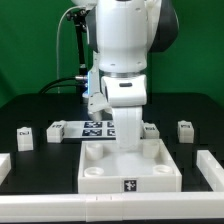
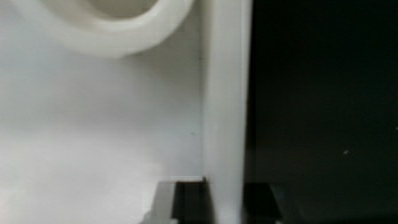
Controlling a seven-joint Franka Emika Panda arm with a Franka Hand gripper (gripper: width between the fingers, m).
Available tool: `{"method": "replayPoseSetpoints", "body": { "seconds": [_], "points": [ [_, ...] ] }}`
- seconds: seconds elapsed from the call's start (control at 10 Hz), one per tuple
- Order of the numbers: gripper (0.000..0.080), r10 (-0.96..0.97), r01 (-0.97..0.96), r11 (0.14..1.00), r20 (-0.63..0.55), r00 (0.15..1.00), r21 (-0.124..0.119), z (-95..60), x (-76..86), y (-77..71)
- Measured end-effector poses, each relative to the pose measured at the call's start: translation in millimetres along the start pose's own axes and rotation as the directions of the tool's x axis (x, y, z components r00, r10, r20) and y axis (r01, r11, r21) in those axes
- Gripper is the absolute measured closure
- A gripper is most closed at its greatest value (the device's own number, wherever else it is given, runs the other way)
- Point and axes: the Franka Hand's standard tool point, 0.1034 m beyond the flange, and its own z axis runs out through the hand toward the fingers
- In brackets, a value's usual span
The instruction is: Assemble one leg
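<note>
The square panel's side edge is still short of the white bar (image 1: 211, 171), dark tabletop showing between them. My gripper moves the panel toward the bar next, before releasing it.
My gripper (image 1: 127, 137) reaches straight down at the back edge of the large white square panel (image 1: 100, 178). In the wrist view my two dark fingertips (image 2: 185, 206) stand on either side of the panel's thin upright rim wall (image 2: 222, 100), which fills the gap between them. One round corner socket (image 2: 111, 22) shows on the panel's inner face. Several small white legs with marker tags lie on the black table: two at the exterior view's left (image 1: 25, 133) (image 1: 57, 129), one at the right (image 1: 184, 130), and one (image 1: 151, 129) just beside the gripper. No leg is held.
The marker board (image 1: 93, 127) lies behind the panel, partly hidden by the arm. White bars sit at the table's front left (image 1: 4, 166) and front right (image 1: 211, 170). A green wall stands behind.
</note>
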Motion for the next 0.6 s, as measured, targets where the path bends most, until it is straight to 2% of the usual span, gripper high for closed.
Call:
{"method": "replayPoseSetpoints", "body": {
  "seconds": [0.3, 0.4, 0.6],
  "points": [
    [0.0732, -0.009, 0.009, 1.000, -0.008, 1.000, -0.012, -1.7, 22.8, 13.2],
    [0.0733, -0.011, 0.011, 1.000, -0.008, 1.000, -0.002, -3.1, 31.2, 17.2],
    [0.0733, -0.016, 0.016, 1.000, -0.009, 1.000, -0.004, -4.6, 36.5, 21.7]
  ]
}}
